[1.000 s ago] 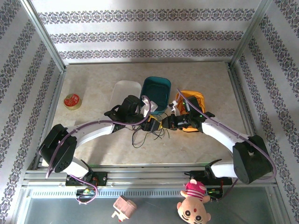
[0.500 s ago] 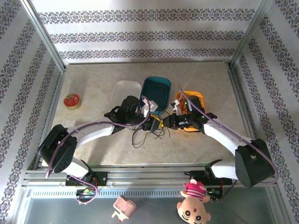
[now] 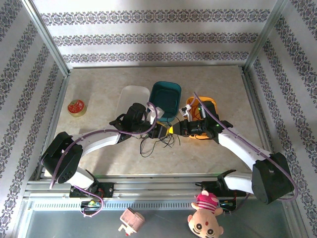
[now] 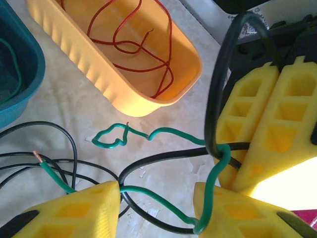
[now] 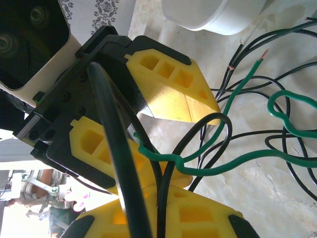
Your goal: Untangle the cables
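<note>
The left gripper grabs the green wire beside its hook round the pinched black cable next, to draw the wire free and untangle it.
The cables lie as a small tangle (image 3: pixel 154 143) at the table's middle. My left gripper (image 4: pixel 158 198) is open; a green wire (image 4: pixel 168 132) and a black cable (image 4: pixel 148 161) run across the gap between its yellow fingers (image 4: pixel 74 213). The green wire hooks round a thicker black cable (image 4: pixel 213 99). That black cable is pinched in my right gripper (image 5: pixel 168 208), which is shut. The two grippers, left (image 3: pixel 162 132) and right (image 3: pixel 177 130), nearly touch over the tangle. Red wire (image 4: pixel 148 69) lies coiled in the orange tub (image 4: pixel 171 94).
A teal tub (image 3: pixel 166 96) holding a green strand and a white tub (image 3: pixel 133 96) stand behind the grippers. A red tape roll (image 3: pixel 76 107) sits far left. A plush toy (image 3: pixel 205 223) lies below the table's front rail.
The right arm's elbow has swung outward to the right. Both grippers stay close together over the tangle.
</note>
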`<state>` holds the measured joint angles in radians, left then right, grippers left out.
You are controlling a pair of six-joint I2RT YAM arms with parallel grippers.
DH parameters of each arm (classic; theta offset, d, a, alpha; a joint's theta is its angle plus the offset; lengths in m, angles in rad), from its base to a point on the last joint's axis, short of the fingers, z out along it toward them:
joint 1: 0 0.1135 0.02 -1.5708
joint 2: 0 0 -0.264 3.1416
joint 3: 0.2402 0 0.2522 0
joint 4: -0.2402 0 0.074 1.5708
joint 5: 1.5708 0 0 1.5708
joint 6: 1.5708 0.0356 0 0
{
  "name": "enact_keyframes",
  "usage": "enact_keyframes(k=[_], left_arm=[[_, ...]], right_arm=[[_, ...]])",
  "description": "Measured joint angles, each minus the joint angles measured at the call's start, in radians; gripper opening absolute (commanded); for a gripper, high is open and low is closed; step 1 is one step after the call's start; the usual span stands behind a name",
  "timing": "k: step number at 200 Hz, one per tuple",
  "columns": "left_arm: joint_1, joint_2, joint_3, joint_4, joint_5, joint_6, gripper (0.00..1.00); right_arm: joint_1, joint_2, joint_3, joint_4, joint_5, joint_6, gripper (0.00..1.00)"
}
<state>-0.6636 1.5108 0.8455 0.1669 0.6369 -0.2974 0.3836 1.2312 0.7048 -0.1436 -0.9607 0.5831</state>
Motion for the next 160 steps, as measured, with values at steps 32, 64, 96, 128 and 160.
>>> enact_keyframes(k=[32, 64, 96, 128, 160], left_arm=[[0.002, 0.0, 0.0, 0.005, -0.007, -0.005, 0.31], [0.003, 0.0, 0.0, 0.022, -0.013, -0.009, 0.01], [0.005, -0.015, 0.0, 0.028, -0.036, -0.017, 0.0], [0.018, -0.109, 0.0, 0.013, -0.058, -0.011, 0.0], [0.05, -0.246, 0.01, -0.009, -0.072, -0.002, 0.0]], right_arm=[[0.001, 0.0, 0.0, 0.011, -0.015, 0.011, 0.0], [0.012, 0.0, 0.0, 0.021, -0.023, 0.017, 0.0], [0.016, 0.001, 0.0, 0.019, -0.021, 0.016, 0.0], [0.01, 0.027, 0.0, -0.014, 0.044, 0.008, 0.0], [-0.036, 0.082, -0.01, -0.04, 0.123, 0.007, 0.0]])
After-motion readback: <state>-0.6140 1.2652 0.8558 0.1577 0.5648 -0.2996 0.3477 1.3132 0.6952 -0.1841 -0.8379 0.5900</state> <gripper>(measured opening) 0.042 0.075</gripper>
